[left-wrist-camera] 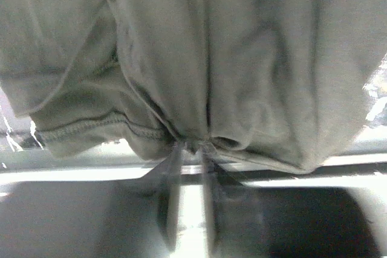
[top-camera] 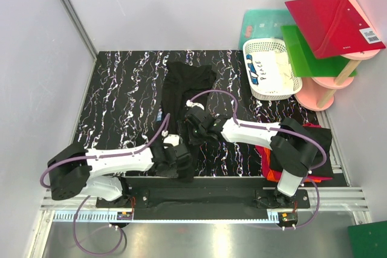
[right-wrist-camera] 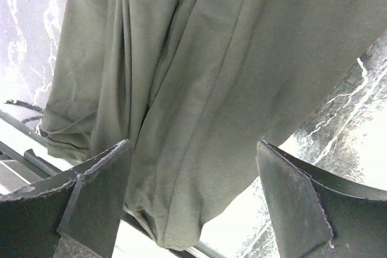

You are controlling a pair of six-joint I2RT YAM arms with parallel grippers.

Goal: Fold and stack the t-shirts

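Next, the right gripper will press its closed fingertips on the black t-shirt's far end (top-camera: 210, 74), on the basket side, to slide the whole t-shirt outward, because its near end reaches over the table's near edge.
A black t-shirt (top-camera: 184, 86) lies crumpled lengthwise down the middle of the marbled table (top-camera: 121, 101), its near end hanging over the front edge. My left gripper (top-camera: 181, 164) is at that front edge. In the left wrist view its jaws stand only a narrow slit apart, with a gathered bunch of the t-shirt (left-wrist-camera: 242, 58) pinched at the tips of the left gripper (left-wrist-camera: 190, 148). My right gripper (top-camera: 192, 126) hovers open over the shirt's middle. Its fingers (right-wrist-camera: 97, 197) stand wide on either side of a fold of the t-shirt (right-wrist-camera: 211, 89) without closing on it. More t-shirts (top-camera: 302, 149), red, orange and black, are piled at the near right.
A white lattice basket (top-camera: 272, 67) stands at the back right. Beside it a pink tiered stand (top-camera: 320, 95) carries a red board (top-camera: 332, 25) and a green board (top-camera: 308, 52). A metal rail (top-camera: 199, 200) runs along the table's near edge.
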